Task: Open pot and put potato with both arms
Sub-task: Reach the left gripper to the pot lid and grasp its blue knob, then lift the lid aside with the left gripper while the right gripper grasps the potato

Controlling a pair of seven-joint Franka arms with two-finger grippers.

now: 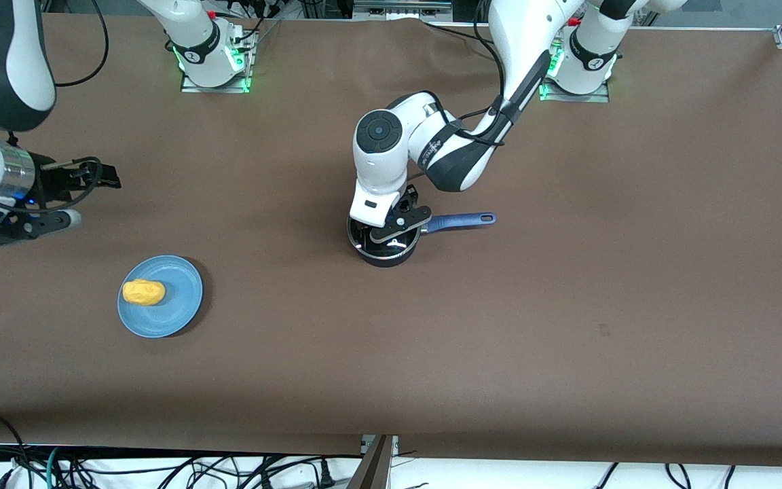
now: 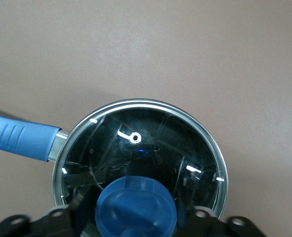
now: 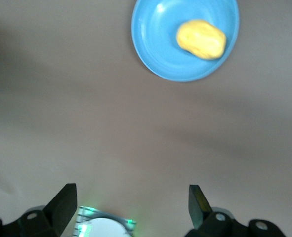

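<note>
My right gripper grips the potato around its middle (image 1: pixel 143 293) next. Then it puts the potato into the black pot (image 1: pixel 385 252).
The black pot (image 1: pixel 385 252) stands mid-table, its blue handle (image 1: pixel 462 220) pointing toward the left arm's end. The glass lid (image 2: pixel 141 143) sits on the pot. My left gripper (image 1: pixel 394 234) is down on the lid, its fingers closed on either side of the blue knob (image 2: pixel 136 205). The handle also shows in the left wrist view (image 2: pixel 20 140). The yellow potato (image 1: pixel 143 292) lies on a blue plate (image 1: pixel 177 309) toward the right arm's end. My right gripper (image 1: pixel 111 178) hangs open and empty over bare table, farther from the front camera than the plate. The right wrist view shows the potato (image 3: pixel 201 39) on the plate (image 3: pixel 158 54), apart from the gripper (image 3: pixel 131 192).
The brown table (image 1: pixel 567 305) carries only the pot and the plate. The arm bases, lit green, stand along the table's farthest edge (image 1: pixel 213 75); the right arm's base shows in the right wrist view (image 3: pixel 104 227). Cables hang below the table's nearest edge.
</note>
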